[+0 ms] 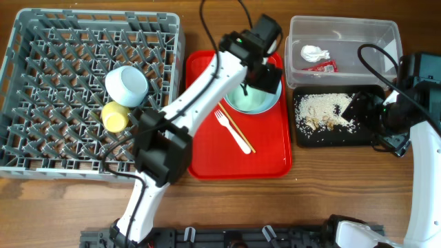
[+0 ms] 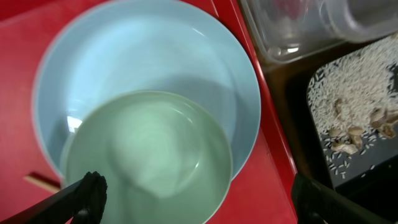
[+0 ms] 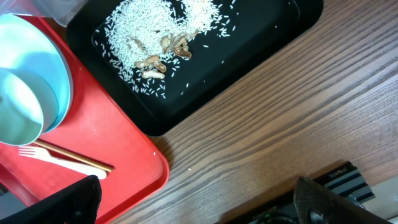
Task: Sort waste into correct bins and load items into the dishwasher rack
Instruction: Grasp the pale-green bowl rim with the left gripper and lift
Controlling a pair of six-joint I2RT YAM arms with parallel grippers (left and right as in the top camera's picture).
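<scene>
My left gripper grabs the bowl's rim on the side facing the black tray next, to tip the pale green bowl sideways into the rack.
A pale green bowl sits on a round pale plate on the red tray; both show from overhead. My left gripper is open, its fingers straddling the bowl just above it, seen from overhead. A white fork and chopsticks lie on the red tray. A blue saucer-bowl and yellow cup stand in the grey rack. My right gripper is open and empty above the table beside the black tray of rice crumbs.
The clear tub at the back right holds a white paper wad and a red packet. The red tray lies between the rack and the bins. The left arm reaches across the tray from the front.
</scene>
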